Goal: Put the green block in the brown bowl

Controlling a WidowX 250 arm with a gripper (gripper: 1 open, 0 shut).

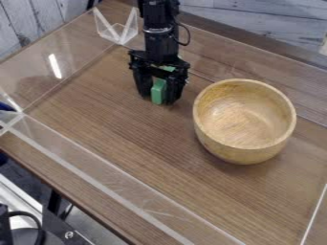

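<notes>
I will put the green block in the brown bowl point(244, 119). For that, I will next grab the block with my gripper by its middle point(160, 89).
The green block point(159, 92) lies on the wooden table top, left of the brown bowl point(244, 119). My gripper point(159, 94) points straight down over the block, low at the table. Its two black fingers point(140, 86) stand on either side of the block, and the jaws are still open around it. Only the middle of the block shows between the fingers. The bowl is round, light tan, and has nothing in it.
Clear acrylic walls point(52, 134) fence the table top on the left, front and back. A clear plastic stand point(118, 29) sits at the back, left of the arm. The table's front edge drops off at the lower left.
</notes>
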